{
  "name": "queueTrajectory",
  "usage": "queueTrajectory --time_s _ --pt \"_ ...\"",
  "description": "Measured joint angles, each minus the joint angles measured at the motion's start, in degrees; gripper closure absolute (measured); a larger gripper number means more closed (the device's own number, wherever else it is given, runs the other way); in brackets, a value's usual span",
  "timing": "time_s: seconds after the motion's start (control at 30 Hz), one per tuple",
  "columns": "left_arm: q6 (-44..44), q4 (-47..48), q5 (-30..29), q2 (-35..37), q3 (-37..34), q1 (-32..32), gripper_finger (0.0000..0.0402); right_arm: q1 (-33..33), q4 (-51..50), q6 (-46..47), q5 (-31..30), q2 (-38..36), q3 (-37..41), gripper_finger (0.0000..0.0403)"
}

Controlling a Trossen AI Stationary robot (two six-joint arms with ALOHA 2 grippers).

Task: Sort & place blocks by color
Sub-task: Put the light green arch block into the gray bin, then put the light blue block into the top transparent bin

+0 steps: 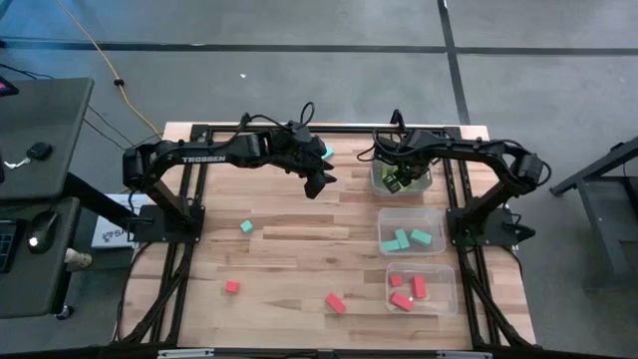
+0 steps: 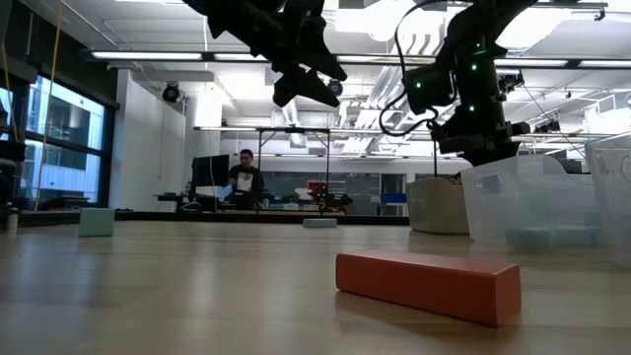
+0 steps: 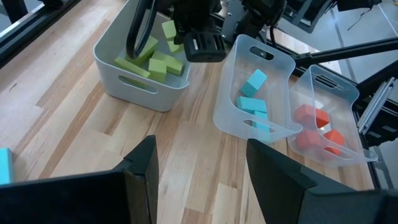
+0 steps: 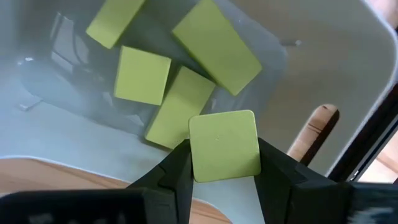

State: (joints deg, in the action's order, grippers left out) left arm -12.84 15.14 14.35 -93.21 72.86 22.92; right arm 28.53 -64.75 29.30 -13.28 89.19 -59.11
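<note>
The robot's right gripper needs to open now: the held block (image 4: 224, 146) is low inside the far bin (image 4: 74, 87) in the right wrist view, beside the other green blocks.
My right gripper (image 4: 224, 171) hangs over the far bin (image 1: 402, 179) at the table's right and is shut on a lime green block (image 4: 224, 144). Several lime green blocks (image 4: 186, 93) lie on that bin's floor. My left gripper (image 3: 199, 174) hovers open above the table's far middle (image 1: 319, 182) with nothing between its fingers. Loose blocks lie flat on the table: a light blue cube (image 1: 246, 227), a red cube (image 1: 231, 287), a red bar (image 1: 335, 302) and a light blue block (image 1: 327, 153) near the far edge. My right gripper pinches the lime green block by two opposite sides (image 4: 194, 155) between its two fingers. The fingers come from above, pointing steeply down. The block is lifted clear above the green blocks in the bin, a square face turned toward the wrist camera.
Three bins stand in a row along the right side: the opaque far one with green blocks, the clear middle one (image 1: 411, 231) with light blue blocks, the clear near one (image 1: 421, 286) with red blocks. A black frame (image 1: 189, 199) runs around the table. A person (image 2: 243, 177) sits in the room beyond.
</note>
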Motion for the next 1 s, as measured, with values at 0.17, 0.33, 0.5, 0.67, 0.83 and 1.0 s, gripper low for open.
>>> queueTrajectory --time_s 0.17,0.33,0.5,0.67,0.83,1.0 --pt "0.0 0.0 -0.02 0.0 -0.02 0.0 0.0236 0.0 0.0 -2.53 0.0 1.74 0.0 0.0276" --pt "0.0 0.0 -0.02 0.0 0.0 0.0 0.0236 0.0 0.02 -4.5 0.97 3.06 0.0 0.026" --pt "-0.04 0.0 0.0 0.0 0.0 0.37 0.0237 -0.02 0.15 -5.82 2.38 3.19 0.0 0.0254" --pt "-1.8 0.02 -1.48 0.0 0.0 1.49 0.0236 0.0 0.22 -6.86 2.35 3.19 0.0 0.0229" --pt "-5.0 1.89 -2.89 0.0 0.0 2.68 0.0234 0.0 -0.45 -6.43 2.36 3.16 0.0 0.019" --pt "-4.98 6.83 -2.99 0.0 0.0 4.05 0.0224 0.0 -2.36 -4.31 2.67 3.16 0.0 0.017"
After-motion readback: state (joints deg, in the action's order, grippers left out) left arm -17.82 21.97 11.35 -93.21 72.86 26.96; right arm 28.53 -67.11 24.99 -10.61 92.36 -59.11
